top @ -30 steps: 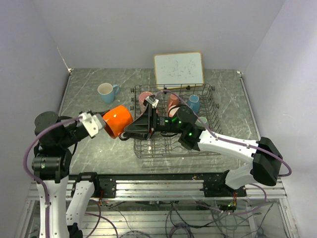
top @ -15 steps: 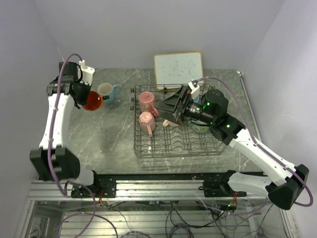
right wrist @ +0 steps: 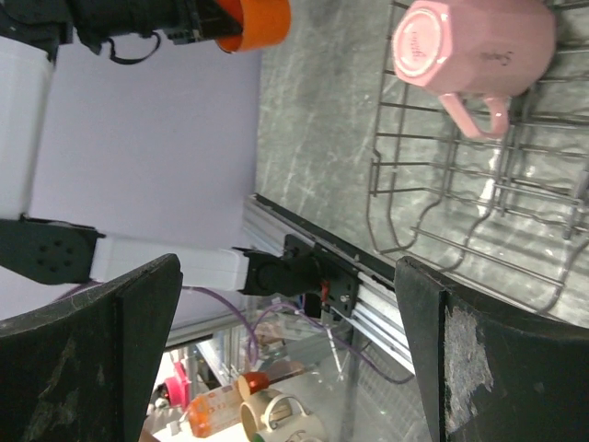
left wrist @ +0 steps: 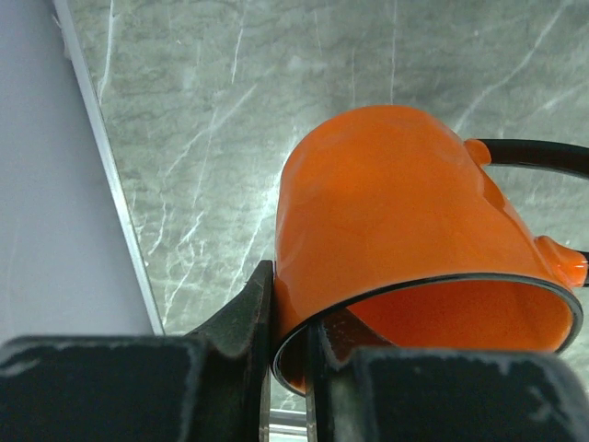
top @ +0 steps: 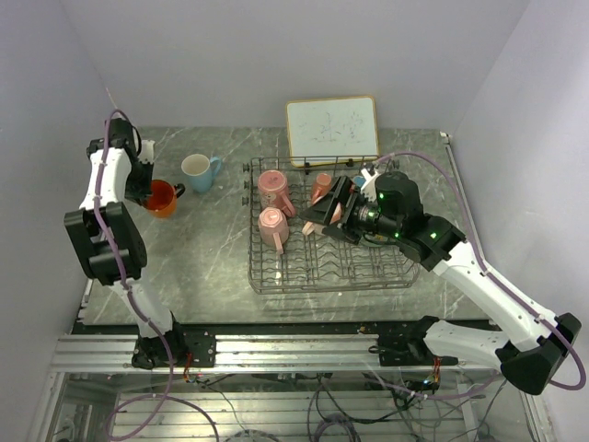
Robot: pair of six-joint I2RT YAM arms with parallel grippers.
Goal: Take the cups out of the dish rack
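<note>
The orange-red mug (top: 161, 197) hangs tilted with its bottom above the table and would fall if I opened now. My left gripper should move the mug about 7 cm outward and about 6 cm down first, then let go.
My left gripper (left wrist: 290, 354) is shut on the rim of an orange-red mug (left wrist: 405, 230), one finger outside and one inside. In the top view this mug (top: 161, 197) sits low at the table's far left; I cannot tell whether it touches the table. A light blue mug (top: 198, 171) stands upright beside it. The grey wire dish rack (top: 322, 272) holds two pink mugs (top: 272, 187) (top: 273, 227) and a peach mug (top: 321, 187). My right gripper (top: 316, 219) hovers open and empty over the rack's middle. Its wrist view shows a pink mug (right wrist: 469, 41) lying on the rack wires (right wrist: 442, 184).
A wood-framed whiteboard (top: 331, 127) leans against the back wall behind the rack. The purple side wall and the table's metal edge (left wrist: 110, 184) are close to the left of the orange-red mug. The right arm hides part of the rack's right half.
</note>
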